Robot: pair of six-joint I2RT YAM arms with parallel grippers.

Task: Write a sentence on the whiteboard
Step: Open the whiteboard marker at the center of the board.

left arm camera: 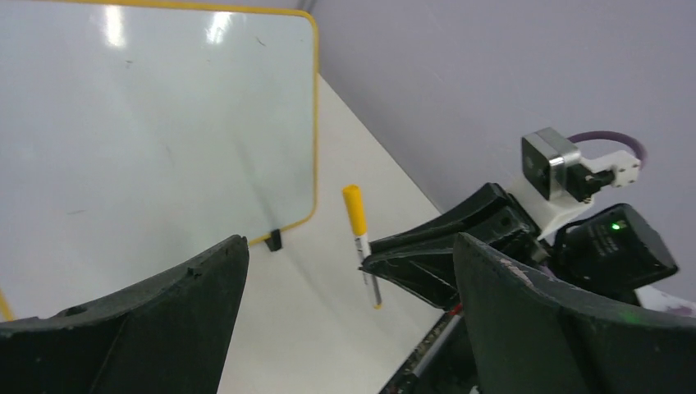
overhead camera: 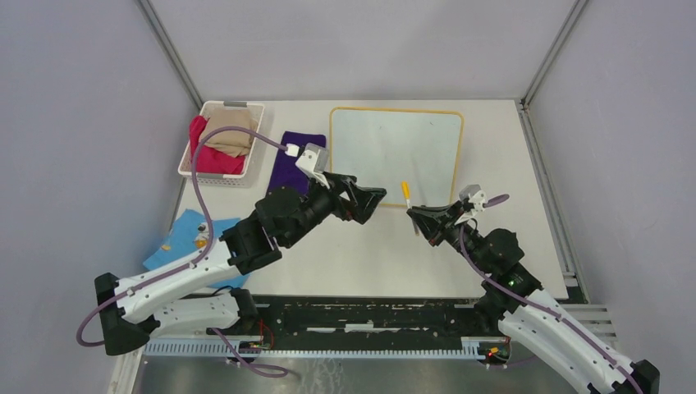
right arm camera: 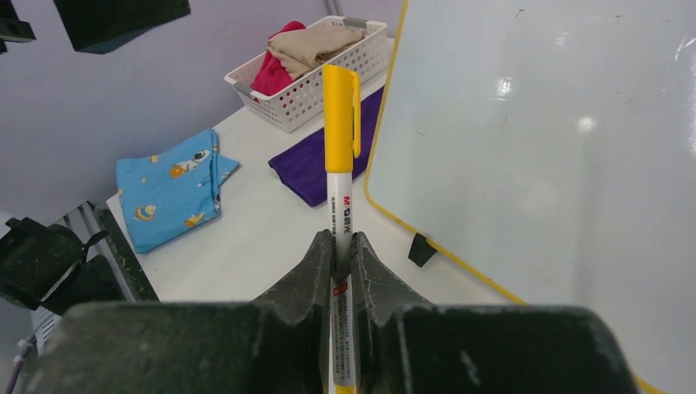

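Observation:
I need to uncap the marker for writing, so next I should grab the marker's yellow cap [overhead camera: 405,190] [left arm camera: 354,209] with my left gripper and leave the marker's body to my right gripper.
The whiteboard [overhead camera: 396,152] [left arm camera: 148,123] [right arm camera: 558,148], white with a thin yellow frame, stands propped up, leaning back, at the back middle of the table. Its surface is blank; no sentence is in view on it. My right gripper [overhead camera: 414,215] [right arm camera: 342,238] [left arm camera: 369,261] is shut on the white barrel of a marker [overhead camera: 405,194] [left arm camera: 356,222] [right arm camera: 340,123], yellow cap pointing up and away, just off the board's near edge. My left gripper [overhead camera: 379,199] [left arm camera: 349,242] stands wide open a short way left of the marker, facing it, with nothing between its fingers.
A white basket [overhead camera: 220,139] [right arm camera: 312,61] of red and tan clothes sits at the back left. A purple cloth [overhead camera: 294,160] [right arm camera: 328,156] lies beside the board, and a blue patterned cloth [overhead camera: 185,238] [right arm camera: 172,185] near the left edge.

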